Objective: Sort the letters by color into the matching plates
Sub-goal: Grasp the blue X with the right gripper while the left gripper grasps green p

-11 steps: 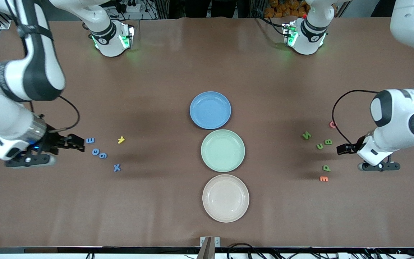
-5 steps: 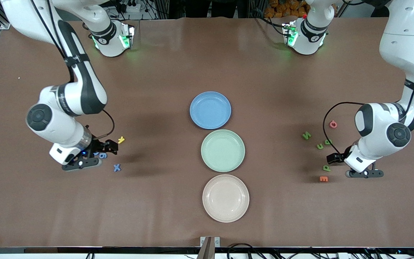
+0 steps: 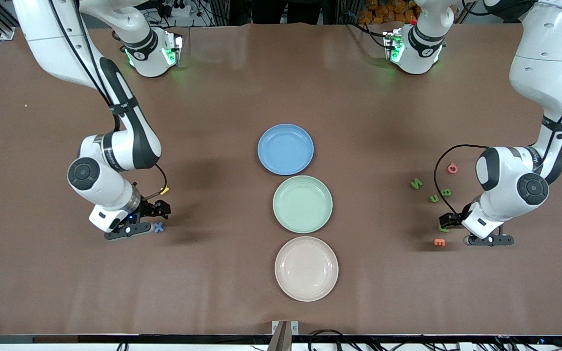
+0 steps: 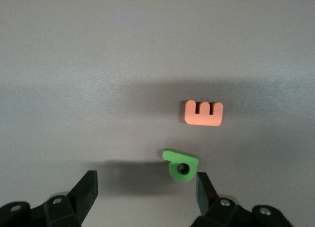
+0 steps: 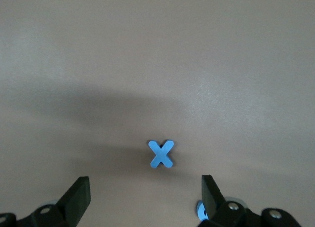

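Note:
The blue X should go onto the matching blue plate [image 3: 285,149] to be sorted, so my right gripper should grab it by its crossed arms next.
Three plates lie in a row mid-table: blue [image 3: 285,149], mint green [image 3: 302,204], cream [image 3: 306,268]. My right gripper [image 3: 157,210] is open and low over the table beside a blue X [image 3: 158,226]. In the right wrist view the X [image 5: 161,153] lies just ahead of the open gripper [image 5: 143,187], and another blue letter [image 5: 199,210] peeks out by one finger. My left gripper [image 3: 449,221] is open, low beside a green P [image 3: 442,228] and an orange E [image 3: 439,242]. In the left wrist view the P [image 4: 181,164] lies close to one finger of the open gripper [image 4: 146,185], with the E [image 4: 204,113] farther ahead.
A yellow letter [image 3: 165,190] shows partly beside the right arm's wrist. Green N [image 3: 416,184], green u [image 3: 434,198], green B [image 3: 446,192] and a pink letter [image 3: 452,168] lie near the left arm's gripper. Other blue letters are hidden under the right hand.
Both arms have swung in from the table's ends. The right gripper passed over the blue letters to the X. The left gripper moved nearer to the front camera, to the green P.

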Robot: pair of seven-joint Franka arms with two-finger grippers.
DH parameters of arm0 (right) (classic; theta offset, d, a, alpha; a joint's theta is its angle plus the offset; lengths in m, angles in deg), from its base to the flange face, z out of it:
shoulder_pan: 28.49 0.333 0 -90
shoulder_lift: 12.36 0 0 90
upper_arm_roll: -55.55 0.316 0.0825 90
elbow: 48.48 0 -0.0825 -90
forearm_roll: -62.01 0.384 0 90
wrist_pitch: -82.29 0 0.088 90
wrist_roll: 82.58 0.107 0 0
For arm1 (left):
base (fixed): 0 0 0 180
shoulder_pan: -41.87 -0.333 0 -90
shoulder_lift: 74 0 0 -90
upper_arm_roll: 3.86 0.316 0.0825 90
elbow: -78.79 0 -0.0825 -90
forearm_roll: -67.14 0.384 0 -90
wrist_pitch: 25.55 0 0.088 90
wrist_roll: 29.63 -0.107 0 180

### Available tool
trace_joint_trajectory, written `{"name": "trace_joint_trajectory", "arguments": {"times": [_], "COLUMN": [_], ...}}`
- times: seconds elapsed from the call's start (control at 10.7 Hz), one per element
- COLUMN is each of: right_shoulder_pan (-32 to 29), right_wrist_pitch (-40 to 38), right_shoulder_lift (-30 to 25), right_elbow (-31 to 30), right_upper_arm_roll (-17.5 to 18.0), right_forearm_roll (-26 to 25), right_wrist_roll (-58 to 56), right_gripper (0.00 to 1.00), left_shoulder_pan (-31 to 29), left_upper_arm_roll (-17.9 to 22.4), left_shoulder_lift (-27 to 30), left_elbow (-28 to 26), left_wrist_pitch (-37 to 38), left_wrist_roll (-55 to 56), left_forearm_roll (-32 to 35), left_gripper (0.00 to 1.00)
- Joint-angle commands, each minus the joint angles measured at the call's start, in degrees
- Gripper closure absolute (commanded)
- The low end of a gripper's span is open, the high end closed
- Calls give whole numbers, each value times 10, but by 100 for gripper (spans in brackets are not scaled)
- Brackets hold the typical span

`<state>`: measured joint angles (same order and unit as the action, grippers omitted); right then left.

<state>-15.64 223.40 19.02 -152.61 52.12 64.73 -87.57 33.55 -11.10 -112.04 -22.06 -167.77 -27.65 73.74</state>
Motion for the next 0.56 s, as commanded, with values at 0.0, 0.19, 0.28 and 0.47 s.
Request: {"name": "trace_joint_trajectory", "arguments": {"times": [0.0,0.19,0.28,0.47], "right_shoulder_pan": [-6,-9,-9,-11], "right_wrist_pitch": [33,77,97,100], "right_shoulder_lift": [26,54,63,67], "right_elbow": [5,5,4,1], "right_upper_arm_roll": [2,2,2,2], "right_forearm_roll": [-10,-17,-18,-31], "right_wrist_roll": [-23,-23,-23,-23], "right_gripper": [0,0,0,0], "left_shoulder_pan": [18,18,18,18], "left_upper_arm_roll": [0,0,0,1], "left_shoulder_lift": [-13,-18,-20,-25], "left_elbow": [14,14,17,17], "left_wrist_pitch": [-6,-7,-7,-20], "left_wrist_roll": [32,33,33,32], "left_forearm_roll": [13,15,16,17], "left_gripper": [13,16,16,18]}}
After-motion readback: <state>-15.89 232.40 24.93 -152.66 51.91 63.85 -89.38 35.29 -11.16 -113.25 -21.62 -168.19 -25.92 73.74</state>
